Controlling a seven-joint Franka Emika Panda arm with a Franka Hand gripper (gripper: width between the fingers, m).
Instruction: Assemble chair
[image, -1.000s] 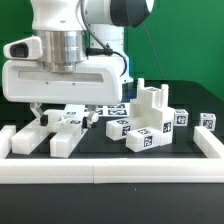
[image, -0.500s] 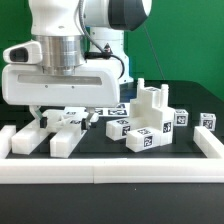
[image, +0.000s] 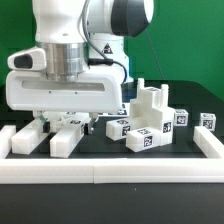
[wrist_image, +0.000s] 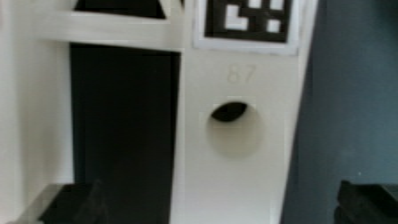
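My gripper grabs the white bar by its part around the dark hole next, to build the chair onto the joined block cluster.
The chair's white tagged pieces lie on the black table. My gripper (image: 62, 122) hangs low over the joined chair-back frame at the exterior view's left, open. One bar (image: 63, 141) lies just below it and another (image: 28, 138) lies beside that one. In the wrist view a white bar (wrist_image: 240, 150) with a square tag (wrist_image: 254, 20) and a dark hole (wrist_image: 230, 111) runs between my fingers. My gripper (wrist_image: 222, 205) straddles this bar, with a gap on either side and nothing gripped. A joined block cluster (image: 150, 118) stands at the middle right.
A low white border rail (image: 120, 170) runs along the front and up the right side. A small tagged cube (image: 207, 121) sits near the right rail. The border rail's left arm (image: 6, 140) lies at the far left. The marker board (image: 106, 107) lies behind the gripper.
The gripper has come down toward the joined chair-back frame and shifted slightly to the exterior view's right. Its jaws stay wide. No piece has moved.
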